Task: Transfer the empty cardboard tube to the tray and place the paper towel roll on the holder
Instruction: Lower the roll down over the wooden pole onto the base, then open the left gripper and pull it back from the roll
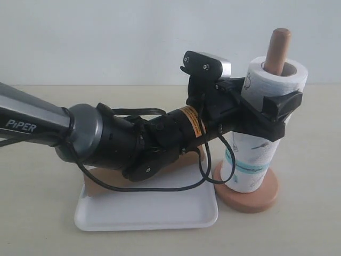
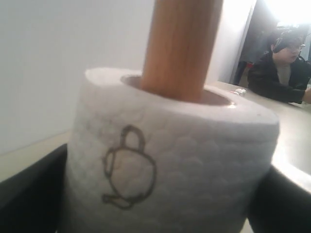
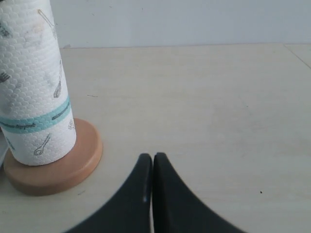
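Observation:
The roll's lower edge rests on the holder's round base and the paper towel roll (image 1: 256,154) would stand in place, so it is time for my left gripper to open now.
The paper towel roll (image 1: 256,154) stands upright on the holder (image 1: 250,200), whose post (image 1: 278,50) rises out of the roll's core. My left gripper (image 1: 264,96) reaches across and is shut on the roll's upper part, one black finger on each side. Its wrist view shows the roll (image 2: 184,160) filling the space between the fingers, with the post (image 2: 182,48) above. The empty cardboard tube (image 1: 101,184) lies in the tray (image 1: 149,216), mostly hidden behind the left arm. Over bare table, apart from the holder's base (image 3: 58,174) and the roll (image 3: 34,87), my right gripper (image 3: 153,160) is shut on nothing.
The left arm and its cable (image 1: 160,188) stretch over the tray from the left. A pale wall stands behind the table. In the left wrist view a seated person (image 2: 284,68) shows far off. The right arm does not show in the exterior view.

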Motion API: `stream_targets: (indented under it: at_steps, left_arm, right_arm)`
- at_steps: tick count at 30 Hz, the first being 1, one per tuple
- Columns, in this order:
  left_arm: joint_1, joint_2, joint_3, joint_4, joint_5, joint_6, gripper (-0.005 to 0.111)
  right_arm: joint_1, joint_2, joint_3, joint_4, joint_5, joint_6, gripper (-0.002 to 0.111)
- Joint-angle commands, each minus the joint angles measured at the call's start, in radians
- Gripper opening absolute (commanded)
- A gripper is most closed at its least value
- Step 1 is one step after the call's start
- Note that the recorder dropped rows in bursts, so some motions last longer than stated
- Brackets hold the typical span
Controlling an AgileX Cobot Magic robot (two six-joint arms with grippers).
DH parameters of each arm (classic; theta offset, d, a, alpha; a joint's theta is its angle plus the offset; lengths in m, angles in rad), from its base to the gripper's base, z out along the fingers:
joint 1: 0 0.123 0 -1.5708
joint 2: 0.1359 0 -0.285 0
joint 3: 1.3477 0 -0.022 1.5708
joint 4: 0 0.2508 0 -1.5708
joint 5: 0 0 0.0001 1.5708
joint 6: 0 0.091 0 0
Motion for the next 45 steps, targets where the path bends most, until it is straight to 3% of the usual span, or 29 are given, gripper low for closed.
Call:
stream_targets:
  at_steps: [1, 7, 11, 16, 21, 28, 32, 35, 41, 45]
  left_arm:
    - [0.0, 0.012, 0.001, -0.008, 0.022, -0.06, 0.024]
    - [0.0, 0.012, 0.001, -0.008, 0.022, -0.12, 0.077]
    - [0.0, 0.012, 0.001, 0.001, 0.026, -0.12, 0.091]
    - [0.0, 0.012, 0.001, 0.06, 0.035, -0.113, 0.1]
    - [0.0, 0.008, 0.001, 0.06, 0.146, -0.113, 0.11]
    - [0.0, 0.001, 0.001, 0.06, 0.185, -0.113, 0.11]
    - [0.0, -0.024, 0.001, 0.149, 0.19, -0.113, 0.11]
    - [0.0, -0.079, 0.008, 0.243, 0.341, -0.113, 0.11]
    - [0.003, -0.21, 0.154, 0.235, 0.387, -0.045, 0.11]
    - [0.048, -0.309, 0.318, 0.232, 0.387, -0.034, 0.11]
  right_arm:
    - [0.002, -0.003, -0.001, -0.004, -0.003, -0.002, 0.0]
    - [0.002, -0.003, -0.001, -0.004, -0.003, -0.002, 0.0]
    - [0.002, -0.003, -0.001, -0.004, -0.003, -0.002, 0.0]
    - [0.002, -0.003, -0.001, -0.004, -0.003, -0.002, 0.0]
    - [0.002, -0.003, -0.001, -0.004, -0.003, -0.002, 0.0]
    - [0.002, -0.003, -0.001, -0.004, -0.003, -0.002, 0.0]
    - [0.002, -0.003, -0.001, -0.004, -0.003, -0.002, 0.0]
    - [0.002, -0.003, -0.001, -0.004, -0.003, -0.002, 0.0]
    - [0.002, -0.003, -0.001, -0.004, -0.003, -0.002, 0.0]
    - [0.002, -0.003, -0.001, -0.004, -0.003, -0.002, 0.0]
